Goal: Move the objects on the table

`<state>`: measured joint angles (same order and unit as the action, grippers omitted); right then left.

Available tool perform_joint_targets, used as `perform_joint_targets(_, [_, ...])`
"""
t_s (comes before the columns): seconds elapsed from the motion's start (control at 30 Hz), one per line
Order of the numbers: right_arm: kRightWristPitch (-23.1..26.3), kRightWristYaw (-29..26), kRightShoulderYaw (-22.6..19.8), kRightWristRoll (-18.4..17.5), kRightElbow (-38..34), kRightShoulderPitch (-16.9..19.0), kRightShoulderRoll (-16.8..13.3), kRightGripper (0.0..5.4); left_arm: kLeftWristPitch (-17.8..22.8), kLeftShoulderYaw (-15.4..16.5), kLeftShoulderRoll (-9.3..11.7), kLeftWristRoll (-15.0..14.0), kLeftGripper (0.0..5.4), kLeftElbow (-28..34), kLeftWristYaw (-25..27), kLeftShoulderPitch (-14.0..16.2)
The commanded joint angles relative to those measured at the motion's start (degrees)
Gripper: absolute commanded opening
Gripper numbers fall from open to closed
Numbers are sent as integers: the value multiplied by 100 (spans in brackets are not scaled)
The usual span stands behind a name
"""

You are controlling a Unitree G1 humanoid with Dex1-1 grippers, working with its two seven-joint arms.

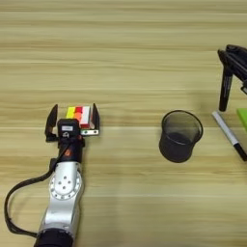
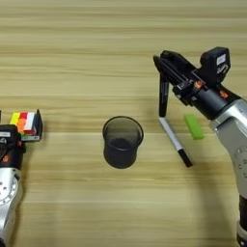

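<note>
I need to lower the slim black marker in my right gripper about 17 cm before I open the gripper, because the marker is still hanging high above the table, to the side of the dark pen cup [image 1: 180, 136].
The dark pen cup [image 2: 122, 141] stands upright near the middle of the table [image 2: 72, 58]; nothing shows inside it. To its right, my right gripper [image 2: 162, 67] is shut on the top of a slim black marker [image 2: 164, 99]. The marker hangs upright with its lower end high above the wood. My left gripper [image 1: 72, 121] is held open above the table at the left. The multicoloured puzzle cube [image 1: 79, 116] sits between its fingers, close to the right one.
A pen with a white barrel and black cap [image 2: 174, 141] lies on the wood below the hanging marker. A small green block [image 2: 194, 126] lies to the right of it, under my right forearm.
</note>
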<state>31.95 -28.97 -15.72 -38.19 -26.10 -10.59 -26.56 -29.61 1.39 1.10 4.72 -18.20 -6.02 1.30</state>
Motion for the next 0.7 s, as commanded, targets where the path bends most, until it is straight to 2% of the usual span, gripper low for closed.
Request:
perform_joint_targets(0.03, [31, -35, 53, 97, 422, 209, -32, 117, 88, -20, 9, 77, 540, 46, -15, 18])
perform_joint_targets(0.27, [45, -86, 187, 291, 686, 481, -85, 117, 105, -23, 14, 75, 540, 100, -7, 49])
perform_joint_targets(0.37, [170, -92, 244, 258, 730, 566, -75, 117, 109, -20, 22, 73, 540, 104, -2, 54])
perform_joint_targets(0.7, [232, -44, 569, 423, 1363, 531, 105, 117, 104, -11, 35, 66, 540, 62, 3, 26])
